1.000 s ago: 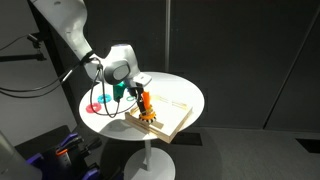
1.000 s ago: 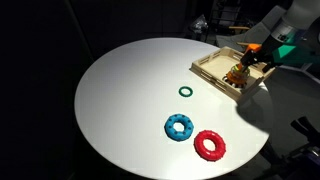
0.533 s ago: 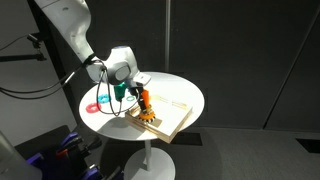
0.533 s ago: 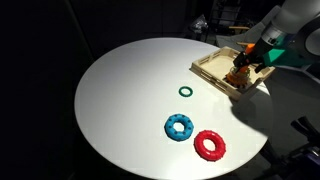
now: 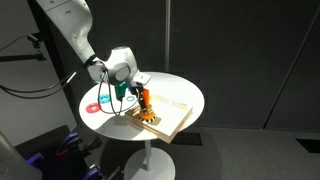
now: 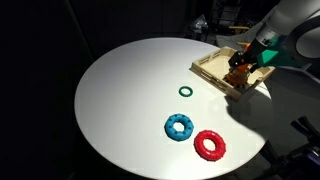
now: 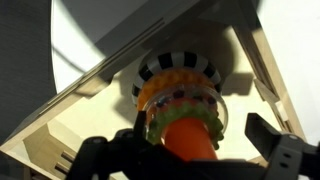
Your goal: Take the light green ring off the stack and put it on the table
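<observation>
I should next grab the light green ring across opposite sides of its outer edge. This leaves its hole free to slide off the peg.
The stack is an orange peg (image 7: 188, 141) on a tan wooden board (image 7: 60, 130). A light green ring (image 7: 157, 124) sits round the peg, above yellow-orange rings and a black-and-white ring (image 7: 180, 66). My gripper (image 7: 195, 142) is open, directly over the stack, with one finger on each side of the ring; the right finger (image 7: 270, 138) stands clear of it. In both exterior views the gripper (image 5: 137, 92) (image 6: 245, 64) is down at the peg (image 5: 144, 103) on the board (image 5: 170, 116) (image 6: 212, 66), near the edge of the round white table (image 5: 185, 95) (image 6: 120, 100).
A small dark green ring (image 6: 185, 91), a blue ring (image 6: 179, 127) and a red ring (image 6: 209, 145) lie on the table top. The board sits close to the table's rim. A dark backdrop surrounds the table.
The gripper has moved in over the board and lower around the peg. The rings on the table have not moved.
</observation>
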You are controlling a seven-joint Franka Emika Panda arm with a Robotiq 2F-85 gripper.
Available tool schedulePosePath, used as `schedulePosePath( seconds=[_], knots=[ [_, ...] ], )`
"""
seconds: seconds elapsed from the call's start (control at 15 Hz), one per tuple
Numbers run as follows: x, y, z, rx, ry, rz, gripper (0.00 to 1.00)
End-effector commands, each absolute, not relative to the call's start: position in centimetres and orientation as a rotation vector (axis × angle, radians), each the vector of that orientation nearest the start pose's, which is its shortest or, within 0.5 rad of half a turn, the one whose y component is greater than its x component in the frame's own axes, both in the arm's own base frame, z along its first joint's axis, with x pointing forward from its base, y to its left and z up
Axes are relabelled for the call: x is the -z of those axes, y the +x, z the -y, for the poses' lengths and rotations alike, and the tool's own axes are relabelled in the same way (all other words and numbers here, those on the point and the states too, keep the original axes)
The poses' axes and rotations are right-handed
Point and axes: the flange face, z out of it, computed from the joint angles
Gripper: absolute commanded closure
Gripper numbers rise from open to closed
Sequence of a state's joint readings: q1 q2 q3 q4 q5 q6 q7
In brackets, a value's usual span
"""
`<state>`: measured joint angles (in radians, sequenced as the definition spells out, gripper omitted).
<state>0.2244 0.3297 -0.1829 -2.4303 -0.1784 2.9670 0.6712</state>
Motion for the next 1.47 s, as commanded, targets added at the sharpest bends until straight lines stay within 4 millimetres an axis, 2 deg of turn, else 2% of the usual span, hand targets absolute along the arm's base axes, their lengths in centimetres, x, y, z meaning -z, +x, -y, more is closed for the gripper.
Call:
schedulePosePath(
  seconds=[0.0, 0.2, 0.33, 0.47, 0.67, 1.07, 1.4],
  knots=[
    [-19.6, 52.0, -2.5, 0.418, -3.071, -0.683, 0.0],
    [-19.5, 52.4, -2.0, 0.442, -3.073, -0.69, 0.0],
    [-19.3, 52.6, -1.8, 0.457, -3.075, -0.698, 0.25],
    [-19.4, 52.7, -1.7, 0.475, -3.076, -0.7, 0.43],
    [-20.2, 52.8, -1.8, 0.496, -3.082, -0.699, 0.51],
    [-22.9, 52.6, -2.3, 0.519, -3.074, -0.695, 0.51],
    [-26.7, 52.4, -3.2, 0.559, -3.044, -0.699, 0.51]
  ],
)
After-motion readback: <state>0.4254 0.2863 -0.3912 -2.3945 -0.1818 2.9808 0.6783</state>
